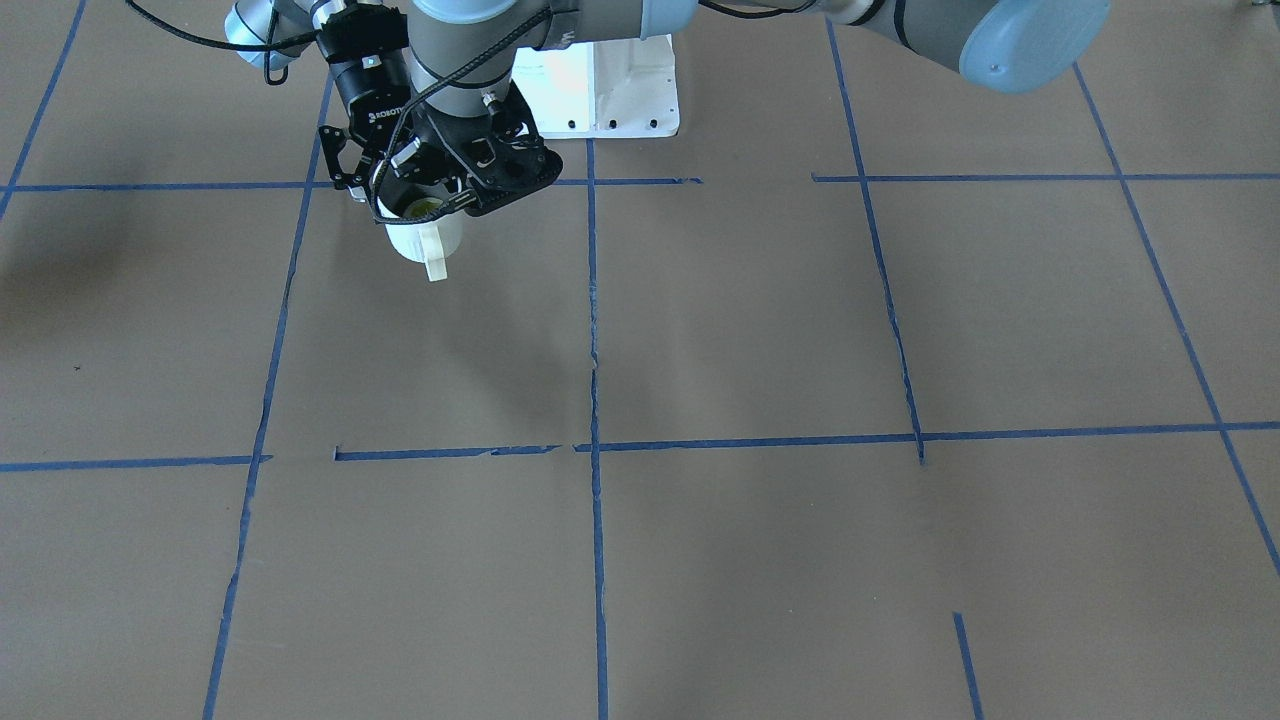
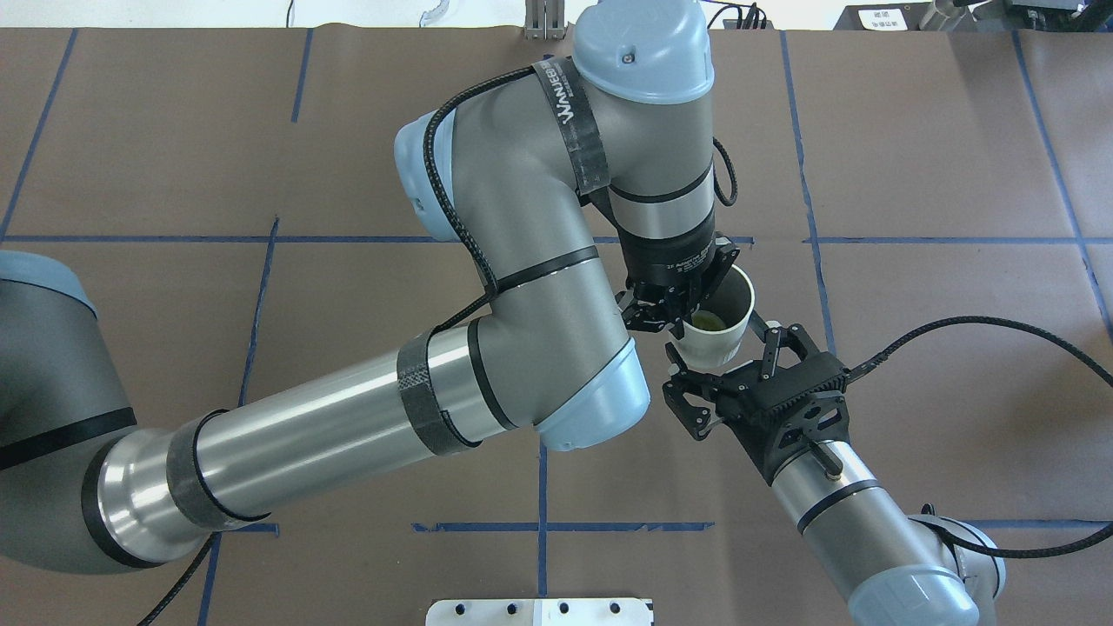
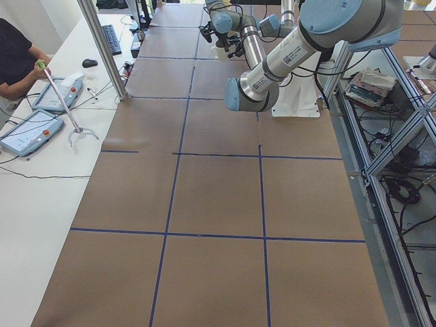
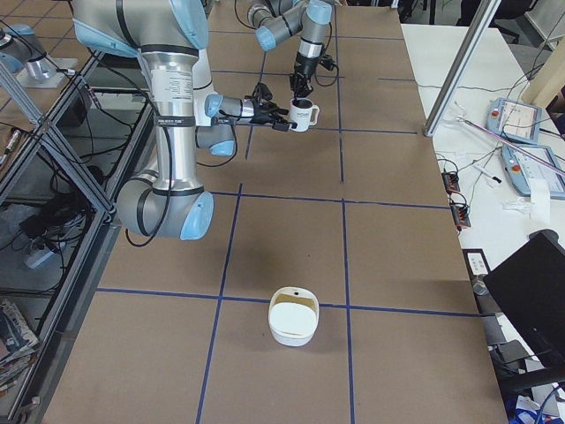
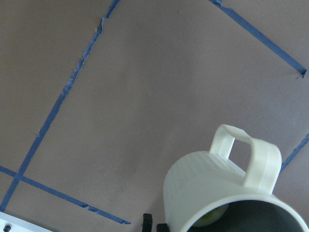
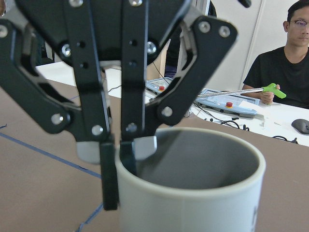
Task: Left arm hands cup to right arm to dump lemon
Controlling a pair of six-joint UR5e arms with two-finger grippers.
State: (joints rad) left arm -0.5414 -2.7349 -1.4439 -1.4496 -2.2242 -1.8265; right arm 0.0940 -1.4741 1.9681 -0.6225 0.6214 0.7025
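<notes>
I should hold the white cup around its lower body, below the cup's rim, with my right gripper next. Then I can tip the lemon out.
The white ribbed cup hangs above the table with the yellow-green lemon inside it. My left gripper points down and is shut on the cup's rim, one finger inside and one outside, as the right wrist view shows on the cup. My right gripper comes in level from the robot's side and is open, with a finger on either side of the cup's lower body. I cannot tell whether they touch it. The handle points away from the robot.
A white bowl-like container stands on the brown paper table, well away from the arms. The white base plate lies behind the grippers. An operator sits at a side table with tablets.
</notes>
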